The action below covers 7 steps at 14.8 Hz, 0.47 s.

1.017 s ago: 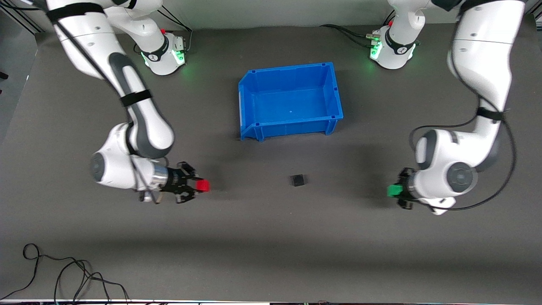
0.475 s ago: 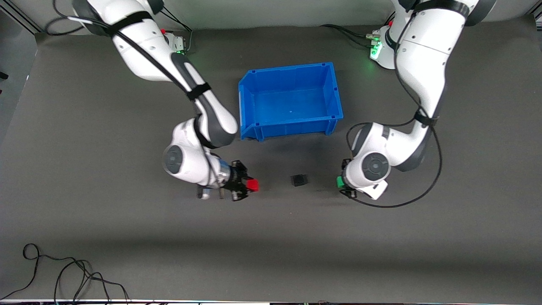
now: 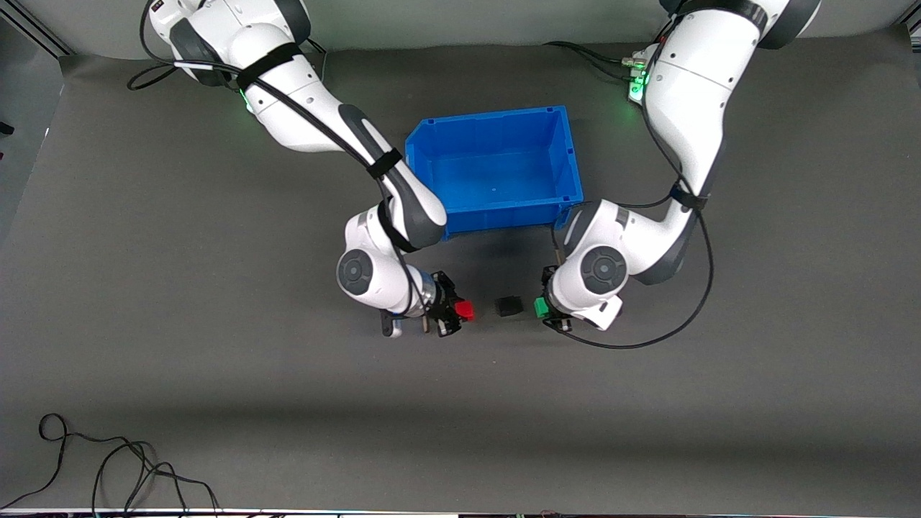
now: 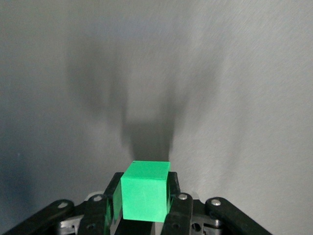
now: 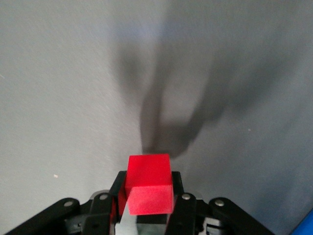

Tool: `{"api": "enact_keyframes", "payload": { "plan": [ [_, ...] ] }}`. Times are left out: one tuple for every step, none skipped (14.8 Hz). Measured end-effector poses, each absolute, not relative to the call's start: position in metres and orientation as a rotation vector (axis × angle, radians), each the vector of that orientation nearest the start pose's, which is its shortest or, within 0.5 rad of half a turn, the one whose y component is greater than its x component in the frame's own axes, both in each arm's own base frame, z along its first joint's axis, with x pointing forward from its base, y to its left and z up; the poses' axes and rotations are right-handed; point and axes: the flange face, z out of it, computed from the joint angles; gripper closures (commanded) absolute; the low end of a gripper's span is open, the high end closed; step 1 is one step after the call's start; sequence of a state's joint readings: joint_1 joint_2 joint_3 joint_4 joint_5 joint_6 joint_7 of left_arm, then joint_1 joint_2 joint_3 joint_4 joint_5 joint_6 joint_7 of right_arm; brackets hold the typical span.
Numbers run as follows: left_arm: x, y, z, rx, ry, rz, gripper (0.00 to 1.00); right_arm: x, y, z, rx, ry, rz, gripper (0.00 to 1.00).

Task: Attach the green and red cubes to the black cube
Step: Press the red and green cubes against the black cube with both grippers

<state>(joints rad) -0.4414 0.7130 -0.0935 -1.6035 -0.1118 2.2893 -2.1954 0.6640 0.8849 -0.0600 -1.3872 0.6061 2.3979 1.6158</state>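
Note:
A part of the grey mat is between the facing sides of the red cube (image 3: 465, 311) and the black cube (image 3: 508, 306). My right gripper should keep holding the red cube and move it about 4 cm toward the black cube and about 1 cm down, until the red cube touches the black cube, before letting go.
The black cube (image 3: 508, 306) sits on the grey mat, nearer to the front camera than the blue bin. My right gripper (image 3: 460, 311) is shut on the red cube (image 3: 465, 311), low over the mat beside the black cube, toward the right arm's end. My left gripper (image 3: 544, 309) is shut on the green cube (image 3: 541, 308), low beside the black cube, toward the left arm's end. Small gaps separate both cubes from the black one. The green cube (image 4: 145, 190) fills the left wrist view between the fingers. The red cube (image 5: 148, 184) shows likewise in the right wrist view. The black cube shows in neither wrist view.
An empty blue bin (image 3: 434, 144) stands on the mat between the two arms, farther from the front camera than the cubes. Loose black cables (image 3: 108, 467) lie at the table's front edge toward the right arm's end.
Both arms have swung inward toward the black cube. The red cube and the green cube have each travelled from the table's ends to just beside the black cube.

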Motion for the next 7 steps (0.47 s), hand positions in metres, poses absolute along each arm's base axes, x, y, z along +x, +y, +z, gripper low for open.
{"api": "enact_keyframes", "payload": {
  "plan": [
    [0.595, -0.356, 0.205, 2.0, 2.41, -0.233, 0.87, 0.6, 0.442, 0.189, -2.164, 1.821, 0.422, 0.7],
    [0.592, -0.363, 0.2, 1.999, 2.414, -0.235, 0.87, 0.595, 0.448, 0.187, -2.176, 1.811, 0.423, 0.7],
    [0.59, -0.368, 0.196, 1.999, 2.417, -0.236, 0.86, 0.591, 0.453, 0.185, -2.182, 1.803, 0.42, 0.7],
    [0.589, -0.372, 0.195, 1.998, 2.416, -0.236, 0.85, 0.589, 0.457, 0.185, -2.185, 1.795, 0.414, 0.7],
    [0.589, -0.375, 0.197, 1.997, 2.412, -0.235, 0.84, 0.586, 0.461, 0.184, -2.19, 1.787, 0.411, 0.7],
    [0.589, -0.377, 0.198, 1.996, 2.409, -0.234, 0.84, 0.583, 0.465, 0.183, -2.191, 1.781, 0.406, 0.7],
    [0.588, -0.378, 0.199, 1.996, 2.408, -0.234, 0.84, 0.583, 0.467, 0.183, -2.188, 1.776, 0.396, 0.71]
  ]
}}
